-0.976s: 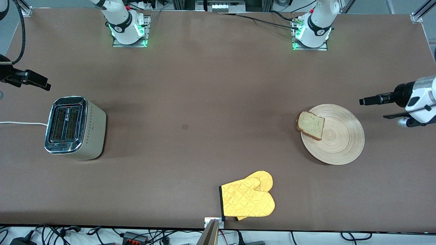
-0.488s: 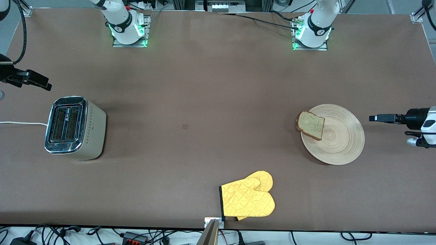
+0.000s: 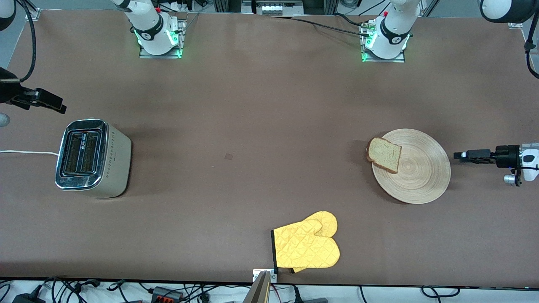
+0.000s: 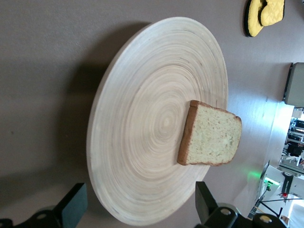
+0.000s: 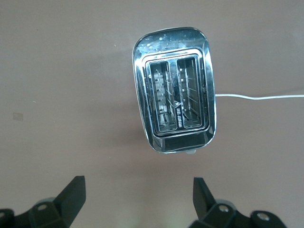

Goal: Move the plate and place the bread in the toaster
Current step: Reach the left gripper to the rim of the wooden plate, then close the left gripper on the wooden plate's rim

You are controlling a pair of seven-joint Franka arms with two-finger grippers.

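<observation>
The plate and the plate's bread need to go closer to the toaster (image 3: 90,158), so the robot's left gripper should grab the plate by its bare rim (image 3: 447,168) next.
The light-wood plate (image 3: 421,179) lies toward the left arm's end of the table. The bread (image 3: 384,154) rests on its rim, on the side toward the toaster, partly overhanging. My left gripper (image 3: 460,155) is open and empty, just off the plate's rim at the left arm's end and apart from it. In the left wrist view its fingers (image 4: 73,206) straddle the plate's near edge (image 4: 137,95), with the bread (image 4: 211,140) farther on. The toaster (image 3: 90,158) stands at the right arm's end. My right gripper (image 3: 57,106) is open and empty, beside the toaster (image 5: 175,90).
A yellow oven mitt (image 3: 307,246) lies near the table's front edge, mid-table, and also shows in the left wrist view (image 4: 266,14). The toaster's white cord (image 3: 25,152) runs off the table's end. Both toaster slots look empty.
My left gripper has swung down beside the plate and now points slantwise down toward its rim. My right gripper has barely shifted. Plate, bread and toaster have not moved.
</observation>
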